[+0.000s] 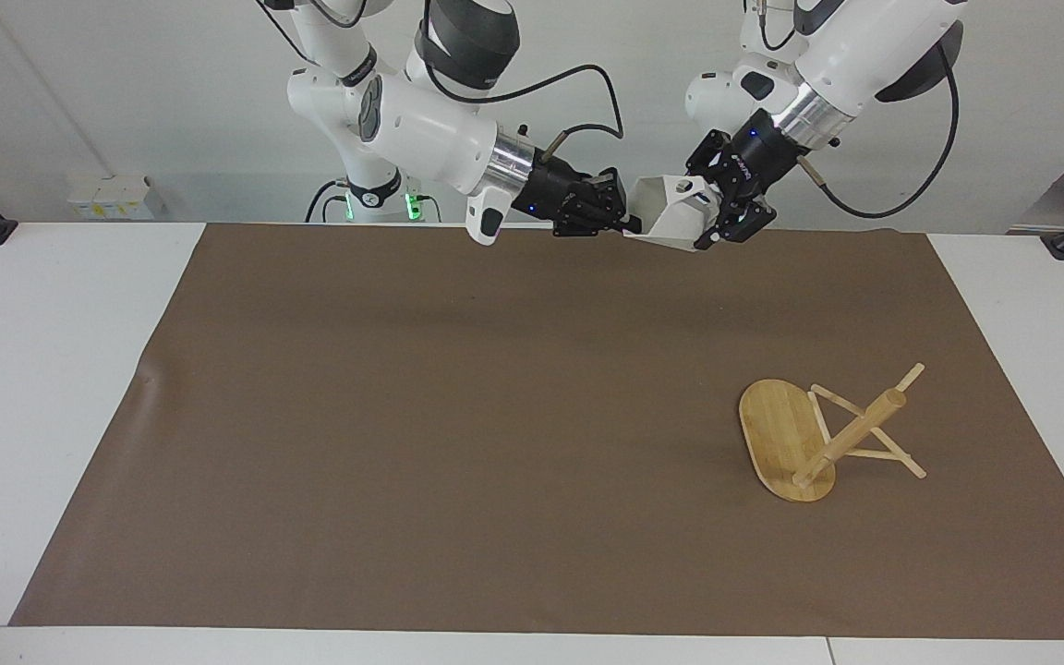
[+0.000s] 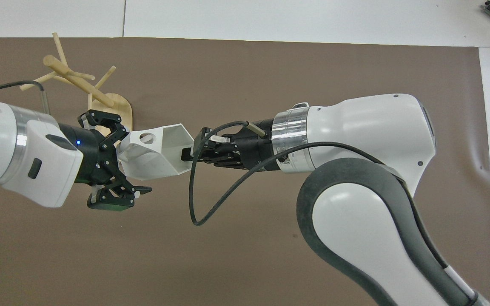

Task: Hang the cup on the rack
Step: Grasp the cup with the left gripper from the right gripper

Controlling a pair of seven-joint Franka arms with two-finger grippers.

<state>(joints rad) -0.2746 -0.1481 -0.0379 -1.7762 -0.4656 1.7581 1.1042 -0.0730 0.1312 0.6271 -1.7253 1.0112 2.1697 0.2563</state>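
Note:
Next, my left gripper grabs the cup by its open handle end (image 2: pixel 128 154), since my right gripper's fingers already crowd the rim of the cup.
The white faceted cup (image 1: pixel 671 217) is held in the air over the middle part of the mat, lying sideways; it also shows in the overhead view (image 2: pixel 155 155). My right gripper (image 1: pixel 626 222) (image 2: pixel 192 153) is shut on the cup's rim. My left gripper (image 1: pixel 715 212) (image 2: pixel 132 159) is open, its fingers on either side of the cup's bottom and handle end. The bamboo rack (image 1: pixel 809 439) (image 2: pixel 79 80) sits on the mat toward the left arm's end, its post slanting as if tipped over.
A brown mat (image 1: pixel 403 416) covers most of the white table (image 1: pixel 33 369). A black cable loop (image 2: pixel 198 212) hangs from the right arm's wrist. In the overhead view the left gripper covers part of the rack's base.

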